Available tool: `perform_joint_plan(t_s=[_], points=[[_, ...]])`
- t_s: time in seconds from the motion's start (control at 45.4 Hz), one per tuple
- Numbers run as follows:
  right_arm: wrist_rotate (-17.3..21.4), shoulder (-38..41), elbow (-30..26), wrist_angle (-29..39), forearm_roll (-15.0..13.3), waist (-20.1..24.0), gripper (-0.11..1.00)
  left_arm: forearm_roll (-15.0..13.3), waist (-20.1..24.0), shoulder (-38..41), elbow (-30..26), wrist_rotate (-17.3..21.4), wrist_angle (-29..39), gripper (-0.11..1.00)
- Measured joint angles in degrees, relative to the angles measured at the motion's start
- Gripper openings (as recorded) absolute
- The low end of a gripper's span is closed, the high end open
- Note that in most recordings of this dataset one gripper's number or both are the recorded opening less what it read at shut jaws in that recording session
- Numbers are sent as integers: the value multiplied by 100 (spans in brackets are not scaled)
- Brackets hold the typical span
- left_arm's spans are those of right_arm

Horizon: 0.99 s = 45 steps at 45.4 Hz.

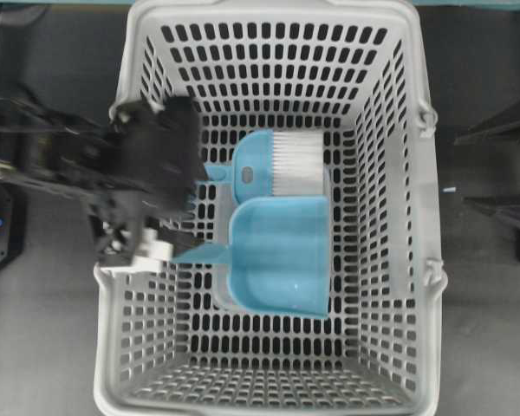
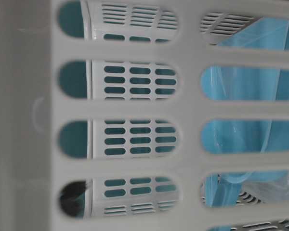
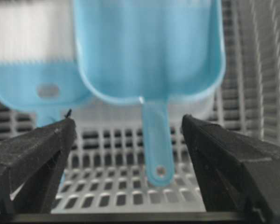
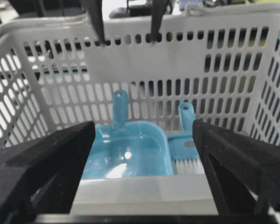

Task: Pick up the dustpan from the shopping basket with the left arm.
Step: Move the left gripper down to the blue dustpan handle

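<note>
My left gripper will pick up the dustpan next by its narrow handle (image 1: 204, 253) (image 3: 157, 140), because the dustpan's broad scoop is wider than my open fingers.
The light blue dustpan (image 1: 282, 256) lies mouth-right on the floor of the grey shopping basket (image 1: 121, 347), its thin handle (image 1: 198, 253) pointing left. In the left wrist view the dustpan (image 3: 149, 51) fills the top and its handle (image 3: 156, 144), with a hang hole, lies between and beyond the two jaws. My left gripper (image 3: 127, 123) is open and empty, hovering inside the basket at its left wall (image 1: 156, 234). My right gripper (image 4: 143, 133) is open and empty, outside the basket's right rim, facing the dustpan (image 4: 126, 149). The table-level view shows the dustpan (image 2: 245, 134) through wall slots.
A blue hand brush with white bristles (image 1: 282, 165) lies beside the dustpan toward the basket's far side, and shows in both wrist views (image 3: 32, 51) (image 4: 189, 151). The basket's slotted walls (image 4: 233, 56) surround everything. A clear tray edge (image 3: 191, 109) sits under the dustpan.
</note>
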Motion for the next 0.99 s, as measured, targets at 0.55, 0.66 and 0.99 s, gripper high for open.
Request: perform_joint_plan(t_s=[0.55,0.66,0.99], points=[[9,-264,158,44,0,0,80,-9,-158,1670,-360,-62,949,89],[0,-316,193,44,0,0,80,0,-149,1828,-281,-88,949,89],[18,-422,299,44,0,0,80,0,-176,1890,-237,-88,923,50]])
